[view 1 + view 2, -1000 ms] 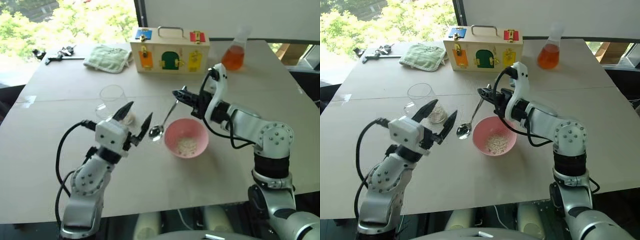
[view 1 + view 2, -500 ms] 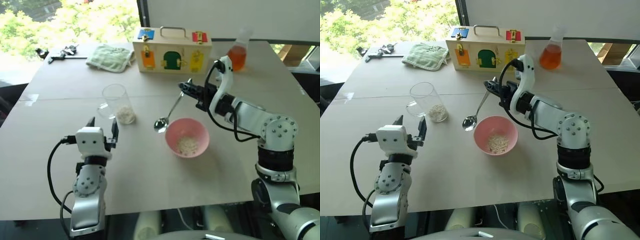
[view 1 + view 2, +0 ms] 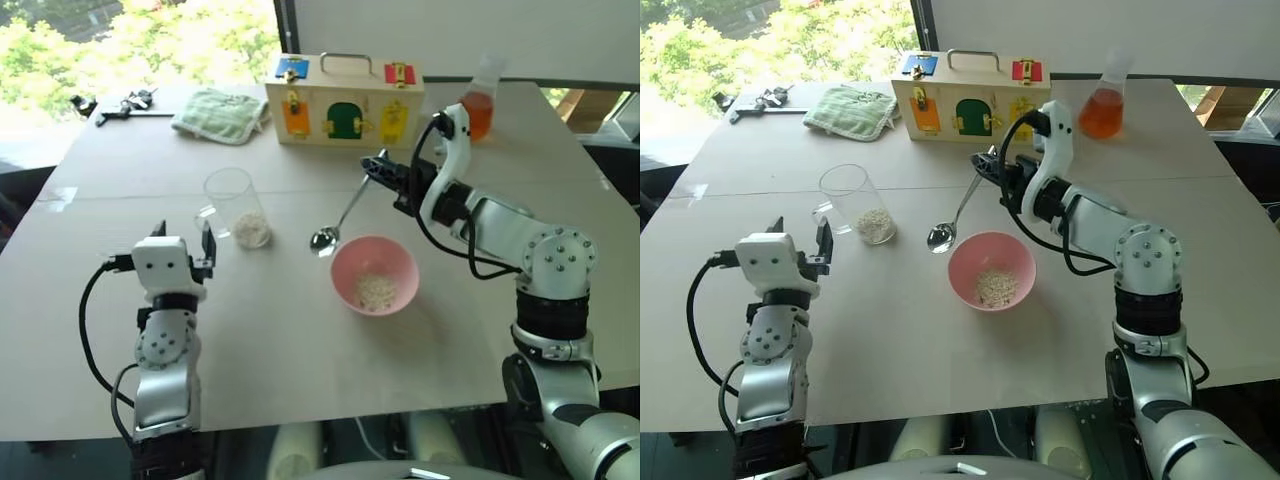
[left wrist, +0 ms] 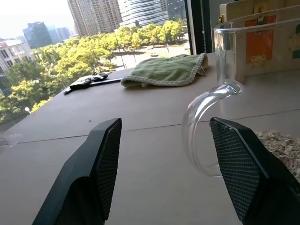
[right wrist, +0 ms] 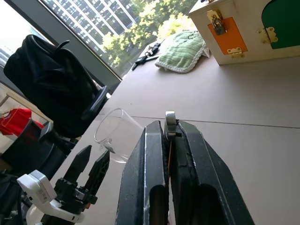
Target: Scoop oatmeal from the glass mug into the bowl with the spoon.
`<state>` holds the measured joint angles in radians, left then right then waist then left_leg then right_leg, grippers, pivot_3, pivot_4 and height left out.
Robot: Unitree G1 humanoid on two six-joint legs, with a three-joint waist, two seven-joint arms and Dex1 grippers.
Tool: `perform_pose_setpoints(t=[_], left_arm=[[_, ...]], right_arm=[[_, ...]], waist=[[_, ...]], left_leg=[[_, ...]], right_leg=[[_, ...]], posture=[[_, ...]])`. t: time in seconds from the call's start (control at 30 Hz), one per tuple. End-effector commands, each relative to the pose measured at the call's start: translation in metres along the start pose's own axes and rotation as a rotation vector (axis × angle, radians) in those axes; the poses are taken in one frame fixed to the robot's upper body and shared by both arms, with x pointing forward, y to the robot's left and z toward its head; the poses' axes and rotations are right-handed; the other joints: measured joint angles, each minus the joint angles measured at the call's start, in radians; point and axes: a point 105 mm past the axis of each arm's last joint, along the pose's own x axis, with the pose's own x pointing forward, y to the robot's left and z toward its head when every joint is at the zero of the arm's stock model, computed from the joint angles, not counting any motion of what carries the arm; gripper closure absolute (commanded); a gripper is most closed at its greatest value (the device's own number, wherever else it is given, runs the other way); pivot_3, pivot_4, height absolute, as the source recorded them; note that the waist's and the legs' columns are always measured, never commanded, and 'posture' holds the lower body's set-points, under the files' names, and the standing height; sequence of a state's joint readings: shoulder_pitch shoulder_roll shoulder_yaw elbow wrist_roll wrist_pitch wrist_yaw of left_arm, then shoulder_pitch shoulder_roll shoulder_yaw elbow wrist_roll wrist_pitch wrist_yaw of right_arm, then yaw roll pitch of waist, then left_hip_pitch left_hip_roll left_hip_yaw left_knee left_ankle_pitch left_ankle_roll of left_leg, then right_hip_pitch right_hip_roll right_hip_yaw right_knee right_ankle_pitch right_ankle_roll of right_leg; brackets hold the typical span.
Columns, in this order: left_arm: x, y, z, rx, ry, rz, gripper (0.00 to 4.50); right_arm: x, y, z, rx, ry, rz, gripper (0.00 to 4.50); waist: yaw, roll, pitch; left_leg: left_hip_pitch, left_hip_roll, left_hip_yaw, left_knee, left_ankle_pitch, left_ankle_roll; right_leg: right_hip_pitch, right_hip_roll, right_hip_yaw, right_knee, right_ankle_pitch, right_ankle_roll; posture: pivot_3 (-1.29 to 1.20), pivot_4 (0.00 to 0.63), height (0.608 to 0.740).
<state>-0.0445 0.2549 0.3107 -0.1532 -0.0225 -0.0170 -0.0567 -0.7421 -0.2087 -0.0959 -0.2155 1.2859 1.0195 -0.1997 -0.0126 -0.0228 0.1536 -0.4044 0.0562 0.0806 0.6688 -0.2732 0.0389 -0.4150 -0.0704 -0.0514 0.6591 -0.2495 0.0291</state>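
My left gripper grabs the mug by its slim clear handle point(image 3: 204, 219) point(image 4: 190, 124) next, since the mug's round glass body spreads wider than my open fingers.
The glass mug point(image 3: 235, 200) stands left of centre with oatmeal point(image 3: 251, 230) in its bottom. My left gripper point(image 3: 183, 230) is open just in front of the mug and apart from it. In the left wrist view the mug's handle point(image 4: 199, 136) stands a little beyond its fingers point(image 4: 104, 154). My right gripper point(image 3: 380, 166) is shut on the handle end of the spoon point(image 3: 343, 212). The spoon slants down, and its empty end hangs above the table just left of the pink bowl point(image 3: 348, 268). A small heap of oatmeal point(image 3: 375, 290) lies in the bowl.
A wooden lock box point(image 3: 345, 100) stands at the back centre. A green cloth point(image 3: 220, 115) lies to its left and a flask of orange liquid point(image 3: 478, 108) to its right. Dark tools point(image 3: 120, 103) lie at the far-left corner. Bare table lies in front of the bowl.
My left gripper has swung left and down from beside the spoon to the front of the mug, and now points level at its handle. The right gripper and spoon have moved a little to the back and right.
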Motion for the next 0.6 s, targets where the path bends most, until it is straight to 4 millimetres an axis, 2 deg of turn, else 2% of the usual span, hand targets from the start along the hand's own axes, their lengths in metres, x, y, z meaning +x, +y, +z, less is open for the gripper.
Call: perform_pose_setpoints(t=[0.03,0.3,0.4,0.57,0.6], left_arm=[[0.006,0.005,0.007,0.009,-0.036,0.012,1.36],[0.018,0.000,0.007,0.034,-0.053,-0.013,1.36],[0.018,-0.004,0.009,0.029,-0.060,-0.028,2.29],[0.018,-0.007,0.009,0.019,-0.058,-0.041,4.47],[0.018,-0.008,0.009,0.018,-0.057,-0.042,4.47]], right_arm=[[-0.001,0.011,0.016,-0.023,-0.058,0.043,4.50],[-0.002,0.011,0.015,-0.032,-0.059,0.043,4.50],[-0.002,0.011,0.015,-0.035,-0.062,0.040,4.50],[-0.002,0.011,0.017,-0.041,-0.066,0.040,4.50],[-0.002,0.012,0.017,-0.044,-0.068,0.041,4.50]], waist=[[0.000,0.000,0.000],[0.000,0.000,0.000],[0.000,0.000,0.000],[0.000,0.000,0.000],[0.000,0.000,0.000]], left_leg=[[0.000,0.000,0.000,0.000,0.000,0.000],[-0.003,0.000,-0.003,0.001,0.000,0.000],[-0.005,0.000,-0.003,0.001,0.000,-0.001],[-0.008,0.000,-0.006,0.002,0.001,-0.002],[-0.008,0.000,-0.006,0.002,0.001,-0.002]], right_leg=[[0.000,0.000,0.000,0.000,0.000,0.000],[-0.001,0.000,-0.003,-0.001,0.000,0.000],[-0.002,0.000,-0.004,-0.001,0.000,0.000],[-0.003,-0.001,-0.006,-0.002,0.000,0.000],[-0.003,-0.001,-0.006,-0.002,0.000,0.000]], posture=[[0.00,0.150,0.740],[0.00,0.150,0.740],[0.00,0.150,0.740],[0.00,0.150,0.740],[0.00,0.150,0.740]])
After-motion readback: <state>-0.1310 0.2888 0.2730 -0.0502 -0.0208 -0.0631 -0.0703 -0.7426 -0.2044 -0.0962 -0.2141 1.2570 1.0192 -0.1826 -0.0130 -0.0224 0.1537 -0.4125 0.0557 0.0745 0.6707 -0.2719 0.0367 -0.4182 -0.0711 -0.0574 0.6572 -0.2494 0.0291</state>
